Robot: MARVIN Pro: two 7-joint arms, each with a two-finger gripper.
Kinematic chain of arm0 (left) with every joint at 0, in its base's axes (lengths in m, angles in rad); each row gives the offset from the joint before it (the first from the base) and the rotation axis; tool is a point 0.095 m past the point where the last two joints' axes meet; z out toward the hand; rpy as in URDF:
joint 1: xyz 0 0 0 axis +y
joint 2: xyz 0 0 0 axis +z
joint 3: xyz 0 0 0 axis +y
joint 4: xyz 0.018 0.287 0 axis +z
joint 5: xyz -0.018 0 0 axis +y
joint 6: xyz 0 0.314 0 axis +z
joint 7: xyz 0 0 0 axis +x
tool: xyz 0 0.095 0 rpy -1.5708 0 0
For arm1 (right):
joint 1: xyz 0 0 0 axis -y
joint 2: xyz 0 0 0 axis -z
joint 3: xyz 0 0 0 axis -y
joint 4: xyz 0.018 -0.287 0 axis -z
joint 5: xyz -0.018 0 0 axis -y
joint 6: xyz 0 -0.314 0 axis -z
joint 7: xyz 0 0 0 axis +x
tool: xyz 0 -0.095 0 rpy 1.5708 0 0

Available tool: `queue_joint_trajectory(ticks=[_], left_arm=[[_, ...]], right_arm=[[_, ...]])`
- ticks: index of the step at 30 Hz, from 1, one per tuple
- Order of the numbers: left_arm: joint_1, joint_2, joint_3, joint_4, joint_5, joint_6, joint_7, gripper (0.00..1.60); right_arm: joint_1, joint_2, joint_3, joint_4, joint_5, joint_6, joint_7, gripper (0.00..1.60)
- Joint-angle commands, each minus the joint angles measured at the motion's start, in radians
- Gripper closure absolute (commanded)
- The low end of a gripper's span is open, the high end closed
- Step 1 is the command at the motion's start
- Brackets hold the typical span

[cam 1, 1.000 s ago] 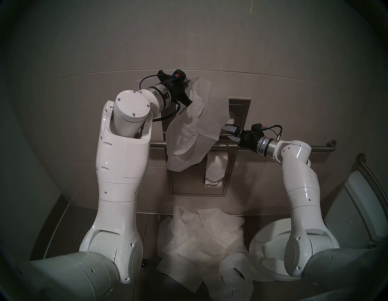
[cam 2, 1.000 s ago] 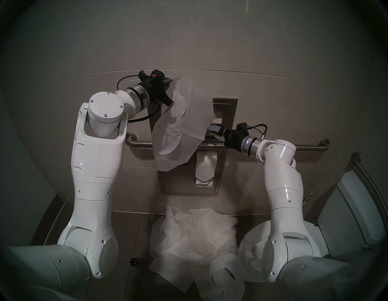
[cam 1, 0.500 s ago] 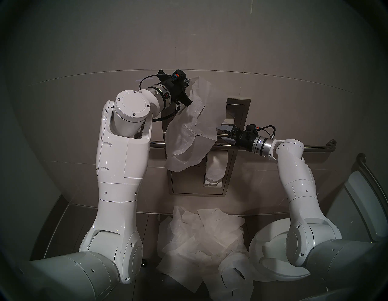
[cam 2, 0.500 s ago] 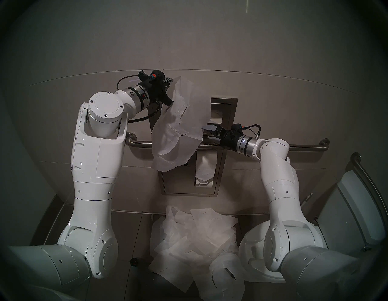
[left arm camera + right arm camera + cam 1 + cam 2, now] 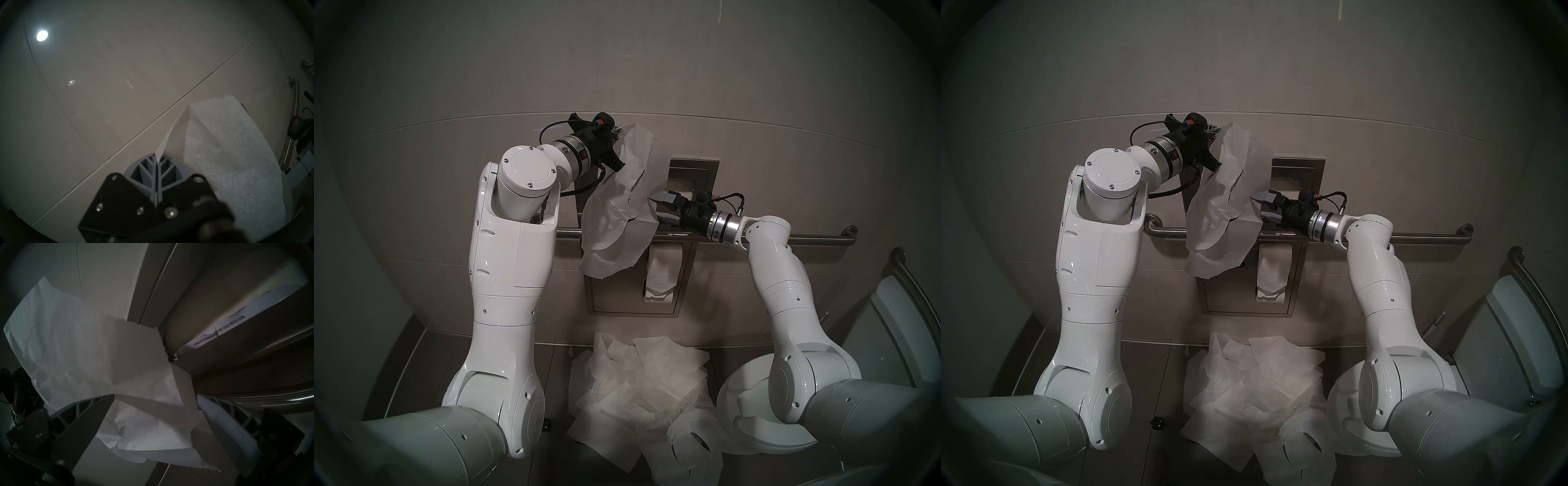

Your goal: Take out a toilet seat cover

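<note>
My right gripper pinches the seat cover by its free corner next. The thin tissue [image 5: 620, 214] hangs slack from my left gripper.
The toilet seat cover [image 5: 612, 217] [image 5: 1215, 220] is a crinkled white tissue sheet hanging in front of the wall. My left gripper [image 5: 619, 130] [image 5: 1217, 129] [image 5: 157, 156] is shut on its top corner, and the sheet [image 5: 229, 152] drapes away to one side. My right gripper [image 5: 656, 210] [image 5: 1257, 207] [image 5: 156, 397] is open at the sheet's right edge. In the right wrist view the sheet [image 5: 85, 344] reaches in between the spread fingers. I cannot tell whether the sheet is free of the slot behind it.
A steel wall dispenser [image 5: 704, 169] is recessed behind the right gripper, with a toilet-paper roll [image 5: 663, 271] below. A horizontal grab bar [image 5: 823, 239] crosses the wall. Several loose sheets [image 5: 646, 383] lie piled on the floor. The toilet [image 5: 745, 437] stands at lower right.
My right gripper, still open, has moved left along the grab bar until its fingers reach around the sheet's right edge, nudging that edge leftward. The left arm has not moved.
</note>
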Motion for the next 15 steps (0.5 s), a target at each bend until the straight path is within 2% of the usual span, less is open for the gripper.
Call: queue_joint_trajectory(ticks=[1, 7, 11, 15], left_arm=[[-0.038, -0.004, 0.000, -0.026, 0.000, -0.006, 0.007, 1.60], [-0.038, -0.004, 0.000, -0.026, 0.000, -0.006, 0.007, 1.60], [-0.037, -0.003, 0.000, -0.026, 0.000, -0.006, 0.007, 1.60], [-0.036, -0.003, 0.000, -0.025, 0.000, -0.006, 0.007, 1.60]], right_arm=[[0.024, 0.000, 0.006, -0.030, 0.016, -0.016, 0.032, 1.60], [0.014, 0.014, 0.010, -0.035, 0.011, -0.022, 0.037, 1.60], [0.011, 0.028, 0.019, -0.066, -0.008, -0.074, 0.021, 1.60], [0.029, 0.046, 0.043, -0.097, 0.001, -0.084, 0.028, 1.60]])
